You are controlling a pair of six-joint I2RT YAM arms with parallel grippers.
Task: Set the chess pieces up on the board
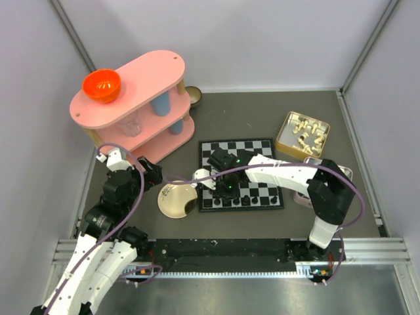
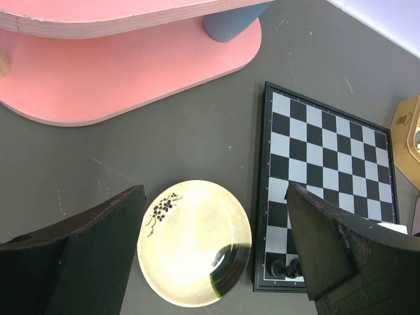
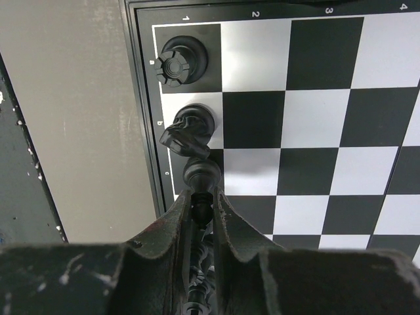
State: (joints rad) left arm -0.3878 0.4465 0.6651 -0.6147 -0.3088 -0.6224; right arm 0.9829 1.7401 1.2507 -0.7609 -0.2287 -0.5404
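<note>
The black bishop's base is upright in the edge-row square beside the black knight, so the bishop would stand there and my right gripper should let it go.
The board point(image 1: 252, 152) lies mid-table, and several black chess pieces point(image 1: 246, 200) stand along its near row. My right gripper point(image 1: 216, 190) is over the board's near left corner. In the right wrist view it point(image 3: 201, 209) is shut on a black bishop point(image 3: 201, 174), held upright over the edge file beside a black knight point(image 3: 187, 131) and a rook point(image 3: 178, 60). More black pieces sit hidden between my fingers below. My left gripper point(image 1: 152, 174) is open and empty. In its wrist view it point(image 2: 216, 252) hovers over the cream plate point(image 2: 190, 230), left of the board point(image 2: 328, 154).
A pink three-level shelf point(image 1: 131, 98) with an orange bowl point(image 1: 101, 85) stands at the back left. A tin point(image 1: 287, 139) of cream-white chessmen sits to the right of the board. The cream plate point(image 1: 177, 200) lies just left of the board's near corner.
</note>
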